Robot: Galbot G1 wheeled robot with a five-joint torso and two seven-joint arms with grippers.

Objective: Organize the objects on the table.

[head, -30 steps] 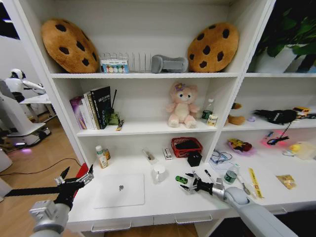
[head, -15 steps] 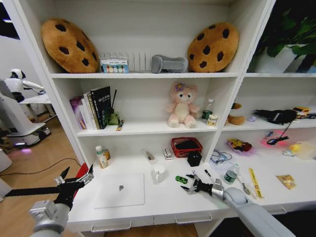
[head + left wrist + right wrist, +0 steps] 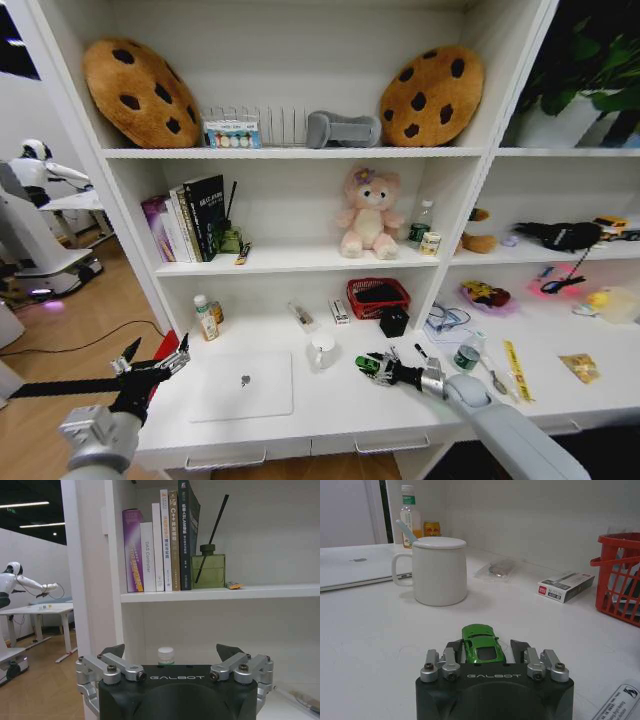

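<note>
The tiny green toy car needs to be tidied off the crowded table. My right gripper should next grab the car by its rear half [image 3: 486, 652] to do that.
The tiny green toy car [image 3: 481, 644] stands on the white table [image 3: 330, 410], right of the white mug [image 3: 322, 350]. My right gripper [image 3: 486, 645] is low over the tabletop and open, and the car's rear half sits between its fingers [image 3: 454, 647]. In the head view the same gripper [image 3: 385, 368] reaches the car [image 3: 367, 366] from the right. The silver laptop [image 3: 243, 384] lies shut at the left. A small clear plastic bottle [image 3: 466, 357] and a black pen [image 3: 421, 352] lie behind my right arm. Off the table's left end, my left gripper [image 3: 150, 370] hangs open and holds nothing.
A red basket [image 3: 378, 296] and a black cube [image 3: 393, 321] stand behind the car. A drink bottle [image 3: 206, 318] is at the back left, and a small white box [image 3: 565, 586] lies near the basket. Shelves with books [image 3: 160, 540] and a plush bear [image 3: 368, 213] rise above.
My right gripper drew back a little to the right of the car, then came forward again so that the car is between its fingers. The left arm has not moved.
</note>
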